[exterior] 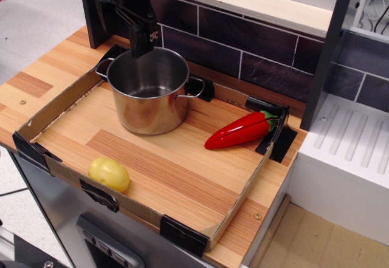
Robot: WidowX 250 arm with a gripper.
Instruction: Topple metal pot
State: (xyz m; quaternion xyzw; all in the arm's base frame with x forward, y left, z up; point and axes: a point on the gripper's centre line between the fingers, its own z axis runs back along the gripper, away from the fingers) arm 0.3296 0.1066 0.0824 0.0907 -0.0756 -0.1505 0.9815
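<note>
I need to topple the pot from its upright stand next, so my gripper should grab the metal pot [149,92] by its upper rim [168,51].
The metal pot [149,92] stands upright at the back left of the cardboard tray [61,172]. It is shiny steel, has no lid, and has a wire loop handle on each side. My black gripper [121,40] hangs just above the pot's back left rim. Its two fingers stand apart with nothing between them. The lower fingertip [141,49] is right at the rim. I cannot tell whether it touches the rim.
A red pepper [240,130] lies at the tray's right side. A yellow potato [109,174] lies at its front left. A dark tiled wall [255,49] runs behind the tray. A dark post [325,49] and a white drainer [349,146] stand to the right.
</note>
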